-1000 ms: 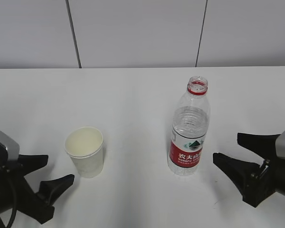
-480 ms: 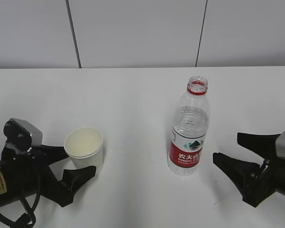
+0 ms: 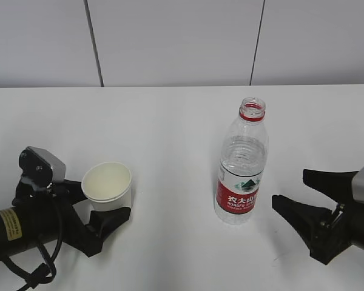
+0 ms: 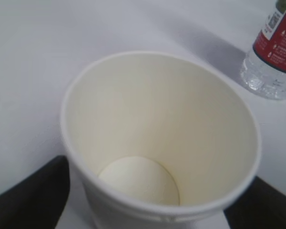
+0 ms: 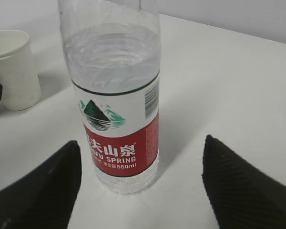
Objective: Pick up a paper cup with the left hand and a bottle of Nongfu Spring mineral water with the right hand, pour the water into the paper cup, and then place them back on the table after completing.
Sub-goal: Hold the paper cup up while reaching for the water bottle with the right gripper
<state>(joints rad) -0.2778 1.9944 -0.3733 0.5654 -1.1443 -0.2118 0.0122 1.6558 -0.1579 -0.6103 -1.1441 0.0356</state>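
The paper cup has to be held for the pour. My left gripper needs to grab the cup by its lower side next.
An empty white paper cup stands on the white table at the left. My left gripper is open with one finger on each side of the cup. The left wrist view looks down into the cup, with black fingers low at both sides. The open Nongfu Spring bottle, red label, no cap, partly filled with water, stands right of centre. My right gripper is open and empty, just right of the bottle and apart from it. The right wrist view shows the bottle ahead of the spread gripper.
A grey panelled wall closes off the back of the table. The cup also shows at the left edge of the right wrist view, and the bottle's base shows at the top right of the left wrist view.
My left arm has moved forward to the right, so its open fingers now straddle the cup. The right arm, the bottle and the cup have stayed in place.
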